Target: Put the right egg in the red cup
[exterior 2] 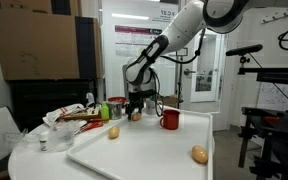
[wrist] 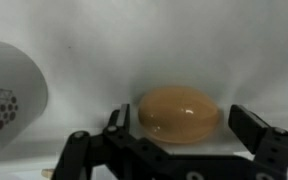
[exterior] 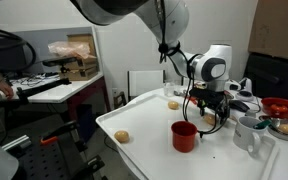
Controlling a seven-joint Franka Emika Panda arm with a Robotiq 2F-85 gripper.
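Note:
Both fingers reach down past the top of the tan-brown egg (wrist: 179,113), on either side of it near the white tray, so it is time to close.
A tan-brown egg (wrist: 179,113) lies on the white tray between my gripper's (wrist: 182,124) two black fingers. The fingers are open, with a gap showing at the right finger. In both exterior views the gripper (exterior: 206,112) (exterior 2: 136,108) is lowered over this egg (exterior: 211,119) (exterior 2: 136,116) at the tray's side by the dishes. The red cup (exterior: 184,136) (exterior 2: 170,119) stands upright on the tray a short way from the gripper. Two more eggs (exterior: 173,104) (exterior: 122,136) lie elsewhere on the tray.
A pale mug (exterior: 246,132) (wrist: 9,95) stands close beside the gripper. A wide red bowl (exterior: 279,105) and other dishes (exterior 2: 74,118) sit past it. The white tray (exterior 2: 144,150) covers most of the table. Its other two eggs also show from the opposite side (exterior 2: 113,132) (exterior 2: 200,153).

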